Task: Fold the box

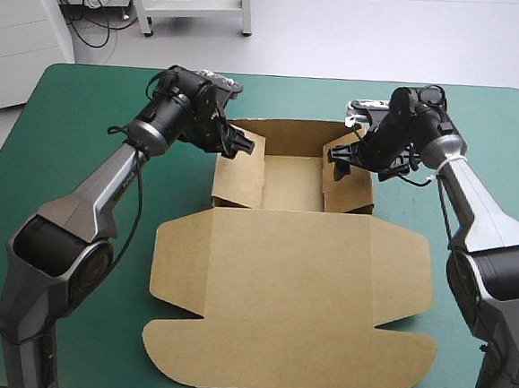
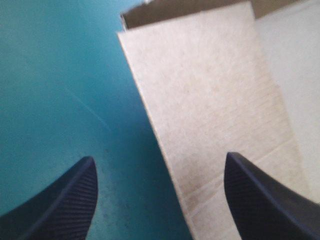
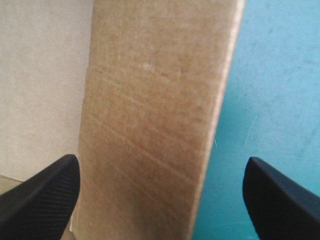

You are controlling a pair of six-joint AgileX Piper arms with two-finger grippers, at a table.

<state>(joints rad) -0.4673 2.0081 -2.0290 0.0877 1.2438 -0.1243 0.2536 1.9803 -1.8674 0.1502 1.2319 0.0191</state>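
Note:
The robot's right gripper needs to grab the box by its raised side [image 1: 351, 179] [image 3: 155, 115] next. Then it can move the half-folded box across the covered table.
The brown box [image 1: 288, 286] lies in the middle of the table, a tray with raised walls at its far end and the wide lid flat toward the front. My left gripper [image 1: 237, 144] is open at the far end of the tray's left wall [image 1: 239, 179]. In the left wrist view the gripper [image 2: 159, 200] straddles that wall [image 2: 210, 115], one finger outside over the cover. My right gripper [image 1: 342, 156] is open at the far end of the right wall [image 1: 347, 187]. Seen from the right wrist, the gripper [image 3: 160, 200] has the wall [image 3: 150, 125] between its spread fingers, not touching it.
The teal-green cover [image 1: 66, 143] shows bare on both sides of the box and behind the tray. The lid's front flap reaches close to the table's front edge.

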